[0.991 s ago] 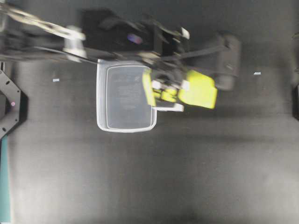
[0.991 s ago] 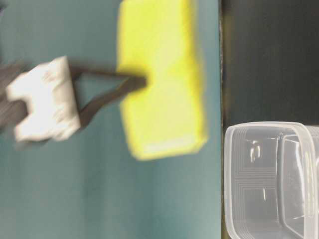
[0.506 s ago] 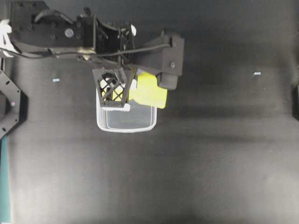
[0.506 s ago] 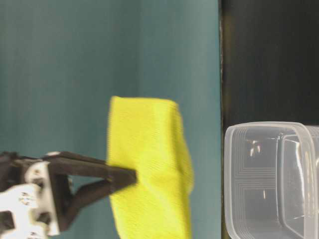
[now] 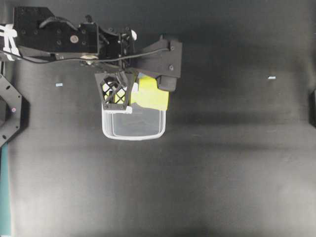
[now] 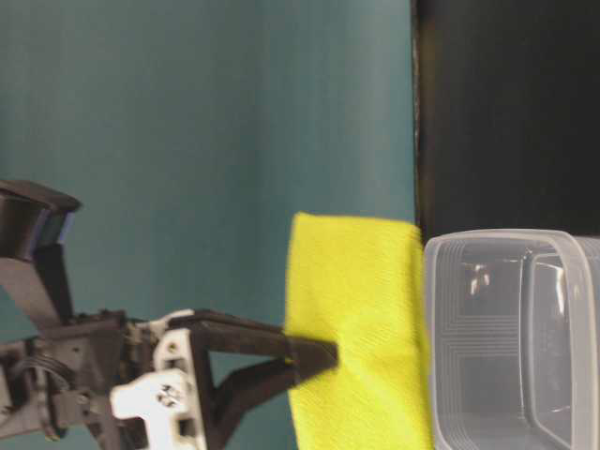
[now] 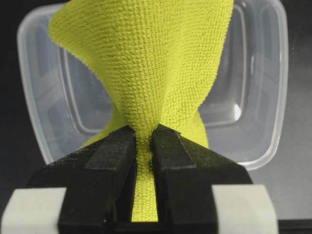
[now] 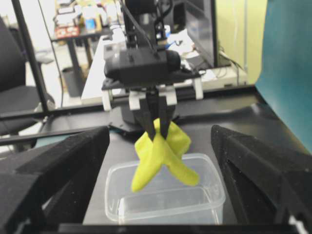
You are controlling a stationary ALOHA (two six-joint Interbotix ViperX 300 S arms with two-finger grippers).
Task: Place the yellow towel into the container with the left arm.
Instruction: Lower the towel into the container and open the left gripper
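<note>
My left gripper should open now, because the yellow towel (image 5: 152, 98) is hanging over the clear container (image 5: 133, 129), inside the container's rim.
My left gripper (image 5: 128, 102) is shut on the yellow towel (image 5: 152, 98), pinching it at a bunched fold (image 7: 144, 134). The towel (image 7: 151, 63) hangs from the jaws over the far part of the clear container (image 5: 133, 129). In the right wrist view the towel (image 8: 163, 158) droops in two flaps, and its lower ends are about level with the container's rim (image 8: 209, 175). In the table-level view the towel (image 6: 361, 319) sits right beside the container (image 6: 511, 337). My right gripper (image 8: 159, 141) is open and empty, well back from the container and facing it.
The container stands on a black table top (image 5: 222, 163). Two small white marks lie on it, one at the left (image 5: 59, 85) and one at the right (image 5: 271, 77). A black bracket (image 5: 10, 108) sits at the left edge.
My left gripper has carried the towel from right of the container to over it, and has lowered it toward the rim. The container has not moved.
</note>
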